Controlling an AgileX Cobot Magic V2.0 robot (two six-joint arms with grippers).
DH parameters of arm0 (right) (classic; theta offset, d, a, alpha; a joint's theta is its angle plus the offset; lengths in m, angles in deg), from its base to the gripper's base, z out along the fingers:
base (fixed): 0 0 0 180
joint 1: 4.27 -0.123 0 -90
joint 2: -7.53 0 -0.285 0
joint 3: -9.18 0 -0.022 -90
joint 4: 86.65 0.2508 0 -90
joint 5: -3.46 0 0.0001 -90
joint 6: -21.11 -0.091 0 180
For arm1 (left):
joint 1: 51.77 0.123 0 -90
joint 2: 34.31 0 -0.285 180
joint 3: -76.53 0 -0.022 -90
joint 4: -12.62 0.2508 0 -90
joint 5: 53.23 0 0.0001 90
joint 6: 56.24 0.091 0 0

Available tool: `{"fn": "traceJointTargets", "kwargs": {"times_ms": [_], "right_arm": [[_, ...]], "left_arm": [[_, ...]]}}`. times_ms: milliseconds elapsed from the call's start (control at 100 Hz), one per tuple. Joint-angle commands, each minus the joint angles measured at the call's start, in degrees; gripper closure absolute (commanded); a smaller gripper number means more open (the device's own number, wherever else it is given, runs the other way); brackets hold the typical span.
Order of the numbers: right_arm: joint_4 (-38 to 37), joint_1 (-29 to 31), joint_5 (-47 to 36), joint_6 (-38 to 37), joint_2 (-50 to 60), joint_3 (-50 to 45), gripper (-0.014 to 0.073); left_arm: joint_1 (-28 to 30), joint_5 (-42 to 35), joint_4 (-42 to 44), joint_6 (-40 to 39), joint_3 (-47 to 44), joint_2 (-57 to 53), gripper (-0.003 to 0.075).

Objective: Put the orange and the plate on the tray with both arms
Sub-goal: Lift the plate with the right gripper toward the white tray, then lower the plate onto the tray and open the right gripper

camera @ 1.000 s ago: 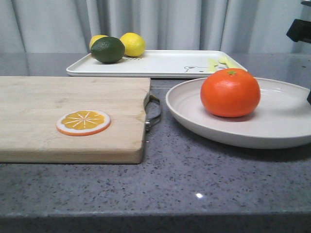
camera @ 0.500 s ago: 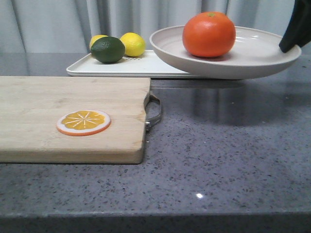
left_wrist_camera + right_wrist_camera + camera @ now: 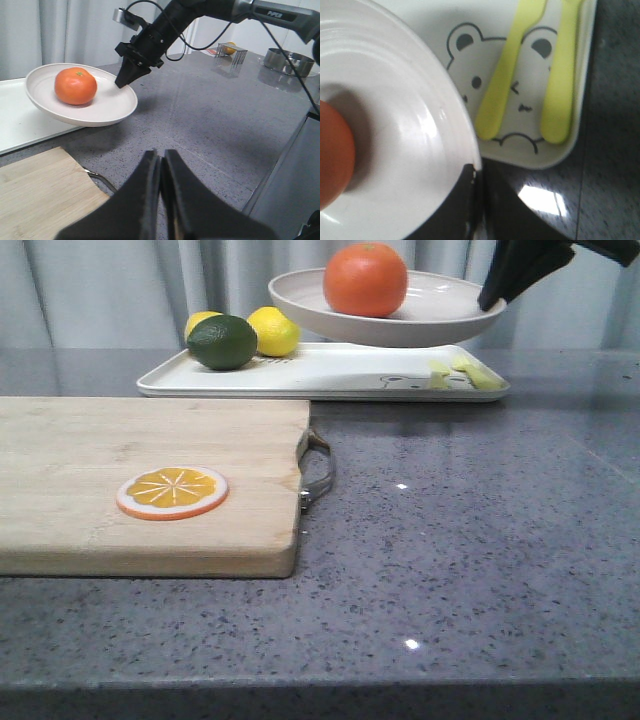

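Observation:
The plate stays in my right gripper for now, until I have moved it about 10 cm across, farther over the white tray, and lowered the plate about 6 cm to let go. In the front view the plate's bottom point(image 3: 400, 338) still hangs above the white tray point(image 3: 330, 375).
The off-white plate point(image 3: 430, 320) hangs in the air above the white tray point(image 3: 330, 375), with the orange point(image 3: 365, 279) resting in it. My right gripper point(image 3: 492, 298) is shut on the plate's right rim and carries it. The left wrist view shows the plate point(image 3: 105, 102), the orange point(image 3: 75, 86) and the right gripper point(image 3: 121, 81) pinching the rim. In the right wrist view the plate point(image 3: 405, 150) sits over the tray's bear drawing point(image 3: 520, 100), with my right gripper point(image 3: 479, 175) on its edge. My left gripper point(image 3: 161, 165) is shut and empty above the counter.
A wooden cutting board point(image 3: 120, 480) with an orange slice point(image 3: 171, 491) lies at the left front. Two lemons point(image 3: 273, 331) and a dark green fruit point(image 3: 221, 342) sit on the tray's left end. Yellow cutlery lies point(image 3: 460, 373) on its right end.
The plate with the orange has risen off the counter and moved back and left, from the right front to above the tray. The right gripper moved with it.

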Motion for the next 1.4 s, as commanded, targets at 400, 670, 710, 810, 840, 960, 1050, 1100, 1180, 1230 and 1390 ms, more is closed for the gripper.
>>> {"fn": "traceJointTargets", "kwargs": {"times_ms": [400, 670, 710, 810, 840, 960, 1050, 1100, 1180, 1230, 1390], "right_arm": [[2.1, -0.5, 4.8, -4.5, -16.9, 31.1, 0.0652], [2.1, -0.5, 4.6, -5.1, -21.8, 35.4, 0.0652], [2.1, -0.5, 4.4, -5.1, -22.2, 35.4, 0.0652], [2.1, -0.5, 3.7, -5.1, -23.0, 35.4, 0.0652], [2.2, -0.5, 3.3, -5.1, -23.0, 35.4, 0.0652], [2.2, -0.5, 2.6, -5.1, -23.1, 35.4, 0.0652], [2.2, -0.5, 2.0, -5.1, -23.3, 35.4, 0.0652], [2.2, -0.5, 1.6, -5.1, -23.5, 35.4, 0.0652], [2.2, -0.5, 1.6, -5.1, -23.7, 35.4, 0.0652], [2.2, -0.5, 1.5, -5.1, -23.7, 35.4, 0.0652], [2.2, -0.5, 0.9, -5.1, -23.7, 35.4, 0.0606]], "left_arm": [[0.1, -5.1, -0.9, 0.1, 1.6, 0.2, 0.074], [0.1, -5.3, -0.9, 0.1, 1.6, 0.2, 0.074], [0.1, -5.3, -0.9, 0.1, 1.6, 0.2, 0.074], [0.1, -5.4, -0.9, 0.1, 1.6, 0.3, 0.0741], [0.1, -5.4, -0.9, 0.1, 1.6, 0.3, 0.0741], [0.1, -5.4, -0.9, 0.1, 1.6, 0.3, 0.074], [0.1, -6.5, -0.9, 0.1, 1.2, 0.3, 0.0741], [0.1, -7.1, -0.9, 0.1, 0.8, 0.3, 0.0741], [0.1, -7.3, -0.9, 0.1, 0.8, 0.3, 0.0741], [0.1, -7.3, -0.9, 0.1, 0.8, 0.3, 0.0741], [0.1, -7.3, -0.9, 0.1, 0.8, 0.3, 0.0741]]}}
